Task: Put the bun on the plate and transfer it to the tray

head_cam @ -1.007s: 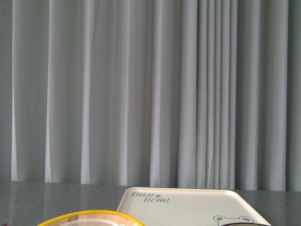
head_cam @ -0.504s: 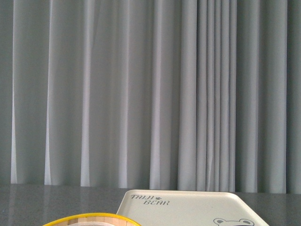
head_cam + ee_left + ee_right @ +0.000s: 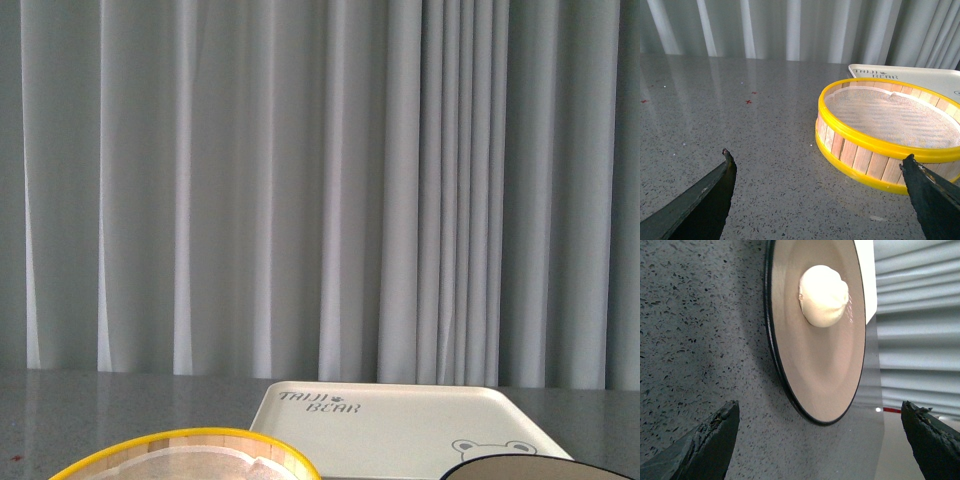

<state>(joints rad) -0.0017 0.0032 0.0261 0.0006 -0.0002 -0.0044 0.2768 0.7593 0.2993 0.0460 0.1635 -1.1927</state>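
Note:
The right gripper picks up the plate by its black rim (image 3: 807,414) next, to transfer the bun to the tray.
The cream-white bun (image 3: 823,296) sits on the beige inside of the black-rimmed plate (image 3: 825,370), which rests on the speckled grey table. My right gripper (image 3: 819,405) is open, its fingertips on either side of the plate's near edge and holding nothing. A sliver of the white tray (image 3: 867,270) shows just beyond the plate. In the front view the tray (image 3: 400,420) with its BEAR lettering lies flat, and the plate's dark rim (image 3: 540,468) peeks in at the bottom right. My left gripper (image 3: 818,156) is open over bare table, beside the steamer basket.
A yellow-rimmed wooden steamer basket (image 3: 890,145) lined with cloth stands left of the tray (image 3: 920,75); its rim (image 3: 190,440) shows low in the front view. Grey curtains hang behind the table. Small red marks (image 3: 748,102) dot the tabletop.
The front view has shifted slightly downward: more of the steamer basket shows, and the plate's dark rim has come into view at the bottom right.

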